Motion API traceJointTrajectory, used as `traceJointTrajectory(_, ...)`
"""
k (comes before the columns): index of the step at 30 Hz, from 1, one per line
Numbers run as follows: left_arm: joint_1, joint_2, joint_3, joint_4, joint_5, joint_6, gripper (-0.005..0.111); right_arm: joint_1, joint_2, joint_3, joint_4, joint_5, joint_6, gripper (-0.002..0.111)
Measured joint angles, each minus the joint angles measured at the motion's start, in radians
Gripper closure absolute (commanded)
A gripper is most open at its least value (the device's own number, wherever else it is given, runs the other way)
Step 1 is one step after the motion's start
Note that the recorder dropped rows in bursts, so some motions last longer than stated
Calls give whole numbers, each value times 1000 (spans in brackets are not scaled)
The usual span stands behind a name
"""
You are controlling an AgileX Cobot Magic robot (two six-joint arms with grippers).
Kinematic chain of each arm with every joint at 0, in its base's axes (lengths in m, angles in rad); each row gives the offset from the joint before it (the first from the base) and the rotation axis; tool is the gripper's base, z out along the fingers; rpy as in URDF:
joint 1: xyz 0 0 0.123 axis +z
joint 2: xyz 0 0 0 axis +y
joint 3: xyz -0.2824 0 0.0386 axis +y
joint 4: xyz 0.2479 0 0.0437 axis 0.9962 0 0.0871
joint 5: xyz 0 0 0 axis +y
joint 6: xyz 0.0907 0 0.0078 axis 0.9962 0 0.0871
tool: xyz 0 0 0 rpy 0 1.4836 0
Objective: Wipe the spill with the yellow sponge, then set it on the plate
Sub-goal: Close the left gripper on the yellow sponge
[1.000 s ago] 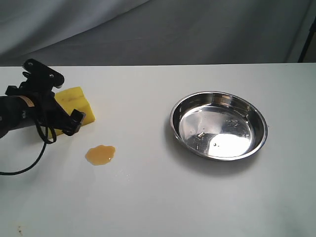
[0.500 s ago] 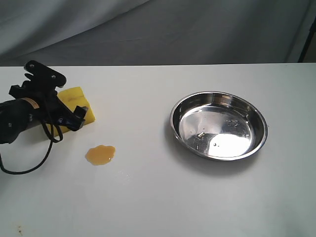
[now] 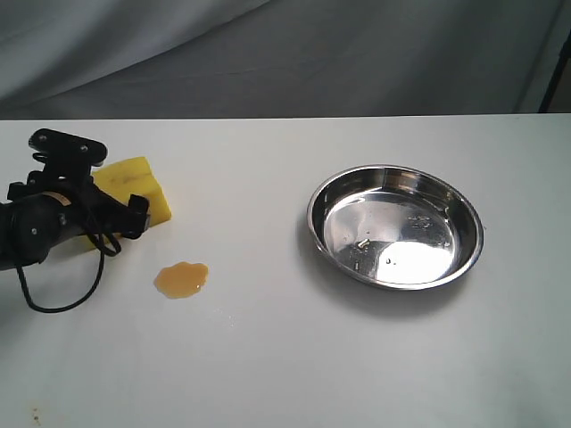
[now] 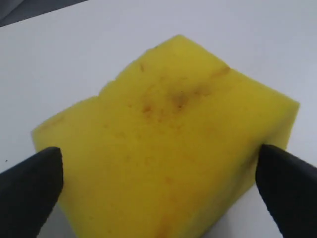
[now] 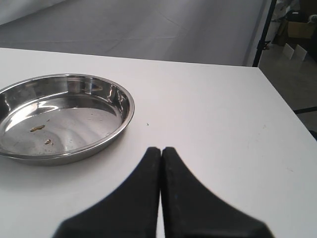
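Observation:
The yellow sponge needs to wipe up the amber spill [image 3: 181, 279], so my left gripper needs to pick it up next by its brown-marked middle [image 3: 128, 185].
The yellow sponge [image 3: 141, 185] lies flat on the white table at the far left, brownish marks on its top [image 4: 168, 124]. My left gripper [image 3: 103, 185] is low over it, open, one black finger [image 4: 30, 188] at each short side of the block [image 4: 288, 184]; I cannot tell whether they touch it. The amber spill [image 3: 181, 279] sits a short way in front of the sponge, untouched. The steel plate [image 3: 464, 259] rests to the right, holding a few crumbs. My right gripper [image 5: 161, 149] hovers shut and empty beside the plate [image 5: 130, 110]; the exterior view does not show it.
The left arm's black cable [image 3: 53, 303] loops onto the table beside the spill. The table's far edge meets a grey backdrop [image 3: 285, 53], and its right edge [image 5: 277, 94] drops off near a black stand.
The left gripper has swung round and dropped lower over the sponge, its fingers now straddling the block. Sponge, spill and plate have not moved.

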Motion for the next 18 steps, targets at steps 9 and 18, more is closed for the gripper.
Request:
traceJointTrajectory(9,0,8,0,-123,-23,0,67,0,0,0,0,0,0,108)
traceJointTrajectory(18,0,8,0,-127,-26,0,106,0,0,0,0,0,0,108)
